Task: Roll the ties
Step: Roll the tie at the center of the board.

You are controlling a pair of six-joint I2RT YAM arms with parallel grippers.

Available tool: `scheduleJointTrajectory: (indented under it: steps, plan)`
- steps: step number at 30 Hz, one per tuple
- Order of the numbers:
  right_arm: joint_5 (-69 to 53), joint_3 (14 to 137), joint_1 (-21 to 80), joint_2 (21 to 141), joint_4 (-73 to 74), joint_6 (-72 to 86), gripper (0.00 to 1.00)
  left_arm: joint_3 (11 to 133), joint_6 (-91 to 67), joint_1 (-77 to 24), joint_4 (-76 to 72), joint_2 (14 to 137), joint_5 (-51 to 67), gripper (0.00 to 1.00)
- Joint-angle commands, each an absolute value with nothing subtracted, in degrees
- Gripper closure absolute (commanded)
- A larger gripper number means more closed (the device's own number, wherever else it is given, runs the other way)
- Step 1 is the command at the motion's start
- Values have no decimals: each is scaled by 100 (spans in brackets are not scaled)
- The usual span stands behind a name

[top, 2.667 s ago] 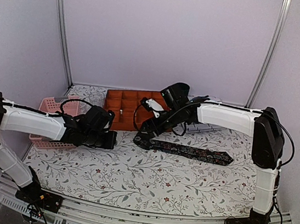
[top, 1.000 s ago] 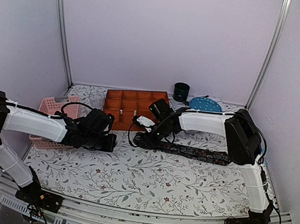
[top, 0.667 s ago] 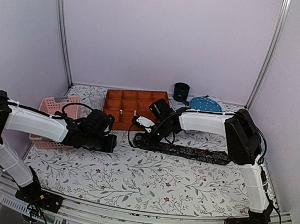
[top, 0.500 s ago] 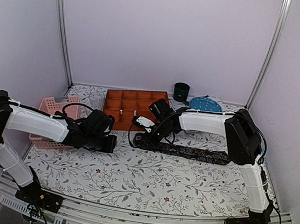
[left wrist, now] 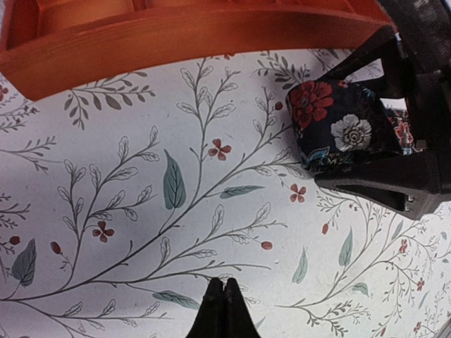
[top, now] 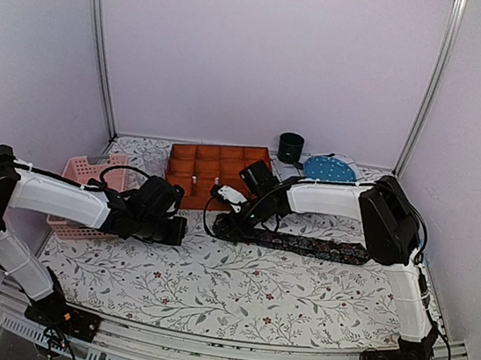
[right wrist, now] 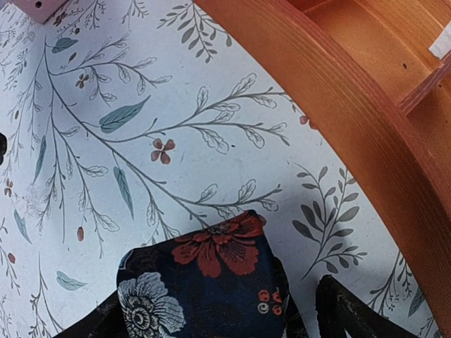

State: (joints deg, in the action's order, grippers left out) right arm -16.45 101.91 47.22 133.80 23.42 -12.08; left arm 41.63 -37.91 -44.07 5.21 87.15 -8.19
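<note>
I should lift my right gripper's open fingers off the folded end of the dark floral tie next, so that my left gripper can move in toward that end to roll the tie along its length.
One dark floral tie [top: 303, 244] lies flat across the tablecloth, running left to right in front of the orange tray. My right gripper [top: 226, 222] is down at its left end. In the right wrist view the tie end [right wrist: 211, 282] lies between the spread fingers of my right gripper [right wrist: 218, 306], with a gap to the right finger [right wrist: 338, 310]. My left gripper [top: 179, 230] is shut and empty, low over the cloth a little left of the tie end. In the left wrist view it [left wrist: 223, 296] points at bare cloth, with the tie end [left wrist: 338, 130] off to the upper right.
An orange compartment tray [top: 198, 201] stands just behind the tie end; its wall shows in both wrist views [left wrist: 176, 35] [right wrist: 338, 113]. A pink basket [top: 82, 172] sits at the left. A dark cup [top: 291, 147] and a blue plate [top: 329, 167] are at the back.
My right arm has come down from above the tray to the tie's left end and edged slightly left. The left arm has barely moved.
</note>
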Motion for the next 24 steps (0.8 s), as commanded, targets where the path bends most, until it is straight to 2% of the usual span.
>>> scheduleJointTrajectory:
  steps: [1, 17, 18, 21, 22, 24]
  plan:
    - [-1854, 10059, 4682, 12240, 2461, -755, 16, 4211, -3747, -4328, 444, 8622, -824, 100]
    - [-2277, 9686, 4410, 10722, 1817, 296, 13, 4338, -3766, -4333, 463, 8401, -821, 100]
    - [-2179, 9598, 4384, 10624, 1695, 464, 14, 4341, -3783, -4327, 437, 8374, -812, 94]
    - [-2078, 9336, 4311, 10461, 1418, 1118, 23, 4369, -3836, -4278, 217, 8348, -633, 66]
    - [-2089, 9188, 4289, 10421, 1295, 1326, 29, 4399, -3858, -4247, 124, 8376, -518, 59]
    - [-2194, 8836, 4251, 10412, 1001, 1811, 52, 4507, -3920, -4160, -67, 8477, -251, 55]
